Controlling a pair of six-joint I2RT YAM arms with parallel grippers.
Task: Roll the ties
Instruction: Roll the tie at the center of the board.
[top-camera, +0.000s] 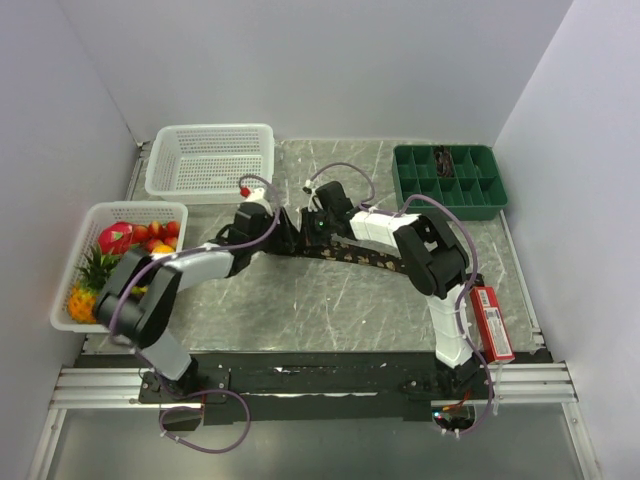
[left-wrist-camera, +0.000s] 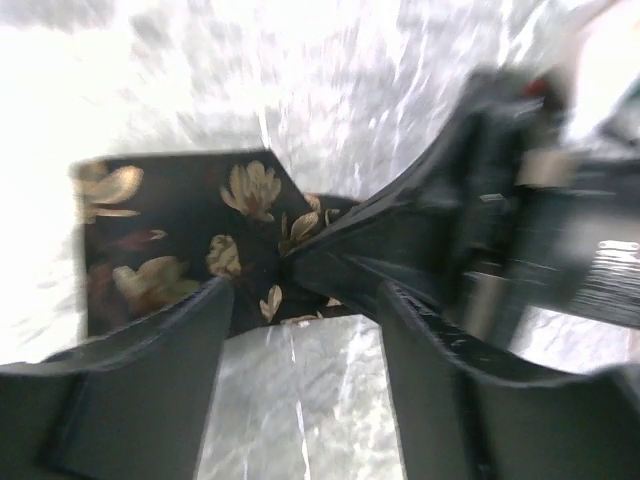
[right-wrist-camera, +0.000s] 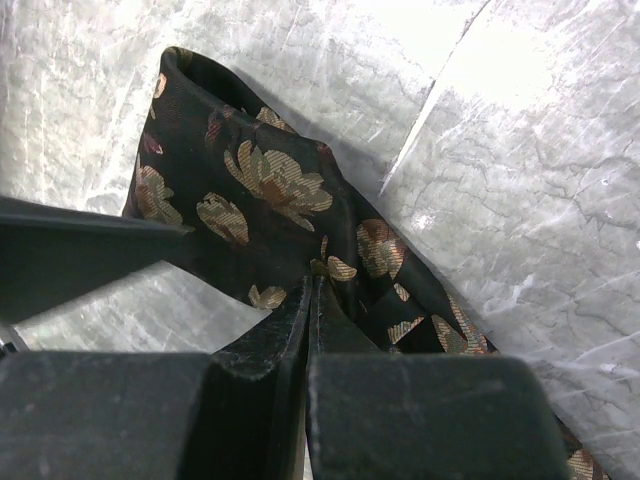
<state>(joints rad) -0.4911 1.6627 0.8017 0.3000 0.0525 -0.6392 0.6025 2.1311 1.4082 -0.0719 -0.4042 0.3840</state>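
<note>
I will grab the tie's wide end at its free edge (top-camera: 274, 249) (left-wrist-camera: 125, 250) with my left gripper next, past the spot my shut right gripper is pressing down on, to roll the tie.
One tie (top-camera: 362, 256) of dark fabric with tan flowers lies across the middle of the table, running right from the grippers. My right gripper (right-wrist-camera: 313, 281) is shut on top of the tie's wide end (right-wrist-camera: 270, 190), pressing it down against the table. My left gripper (left-wrist-camera: 300, 300) is open, with nothing held between its fingers (left-wrist-camera: 150, 370), and sits over the tie, just to the right of its left end (left-wrist-camera: 170, 220). In the left wrist view the right gripper's fingers (left-wrist-camera: 400, 230) reach in from the right and press down on the tie. In the top view both grippers meet at the tie's left end (top-camera: 300, 235).
An empty white basket (top-camera: 210, 160) stands at the back left. A white basket of toy fruit (top-camera: 120, 260) is at the left edge. A green divided tray (top-camera: 450, 178) is at the back right. A red box (top-camera: 492, 322) lies by the right arm.
</note>
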